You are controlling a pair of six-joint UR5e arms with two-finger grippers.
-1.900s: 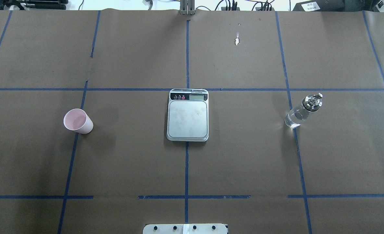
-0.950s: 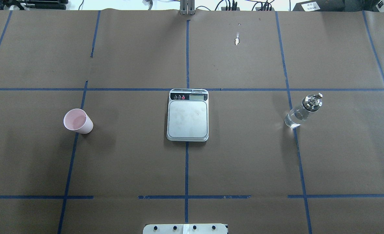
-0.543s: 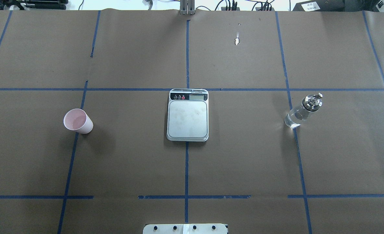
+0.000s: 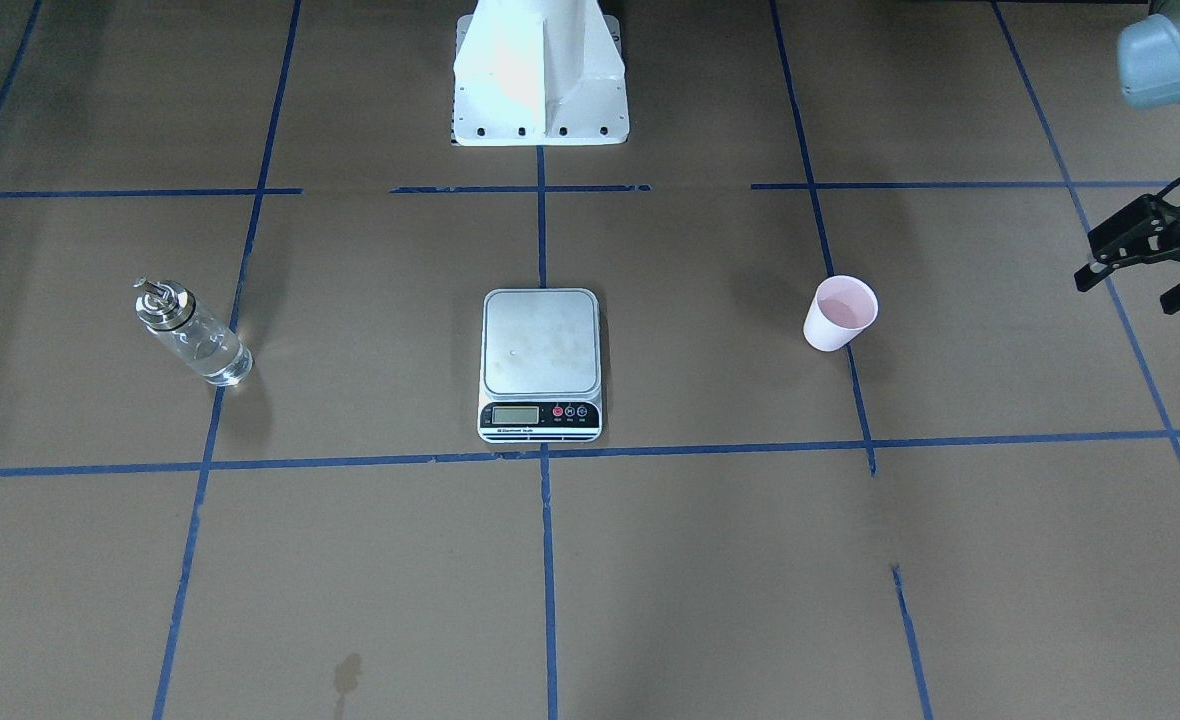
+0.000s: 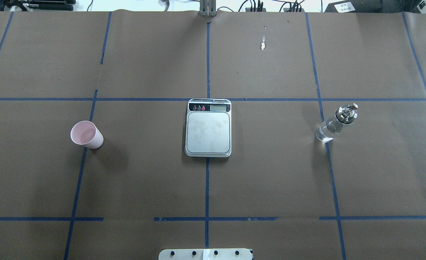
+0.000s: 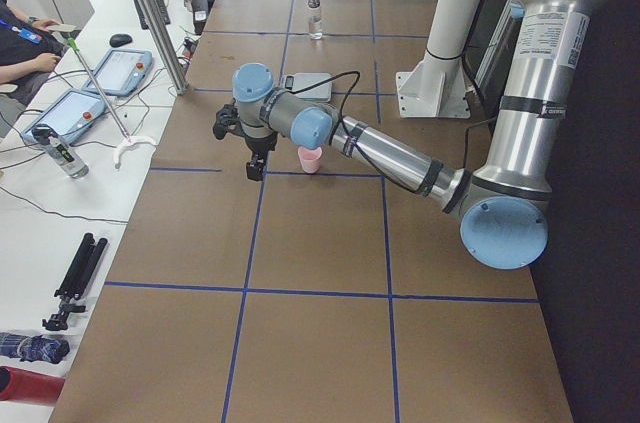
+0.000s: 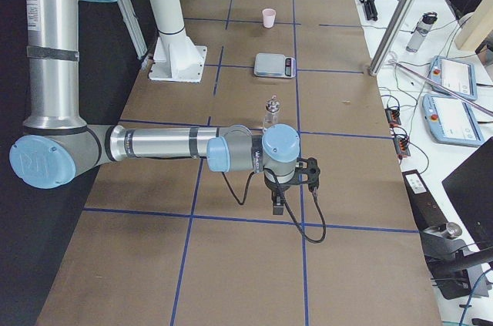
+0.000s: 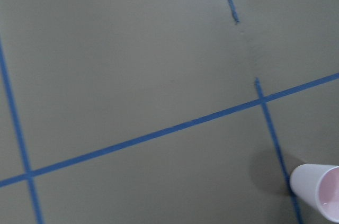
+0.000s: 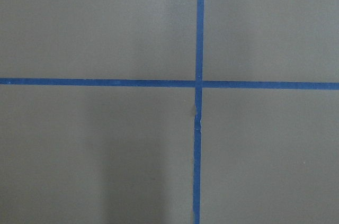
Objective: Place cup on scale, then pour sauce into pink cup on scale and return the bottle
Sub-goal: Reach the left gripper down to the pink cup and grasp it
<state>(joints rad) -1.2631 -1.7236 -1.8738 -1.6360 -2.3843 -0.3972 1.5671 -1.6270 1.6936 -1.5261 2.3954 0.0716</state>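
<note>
My left gripper grips the pale pink cup by its rim (image 4: 840, 278) next, to set the cup on the scale (image 4: 539, 342).
The pale pink cup (image 5: 86, 134) stands upright on the brown table, left of the scale (image 5: 208, 131); it also shows in the front view (image 4: 840, 313) and at the lower right of the left wrist view (image 8: 318, 189). The scale's platform is bare. The clear glass bottle (image 5: 335, 124) with its silver collar stands upright to the scale's right. My left gripper (image 4: 1128, 290) hovers open and empty beyond the cup, apart from it. My right gripper (image 7: 293, 189) shows only in the exterior right view, near the bottle (image 7: 270, 114); I cannot tell whether it is open or shut.
Blue tape lines cross the brown table cover. The white robot base (image 4: 540, 80) stands at the near edge in front of the scale. A metal post (image 5: 207, 9) stands at the far edge. Tablets and cables (image 6: 90, 93) lie on the white side table.
A tip of my left gripper has come into the overhead view at its left edge. The cup, the scale and the bottle have not moved.
</note>
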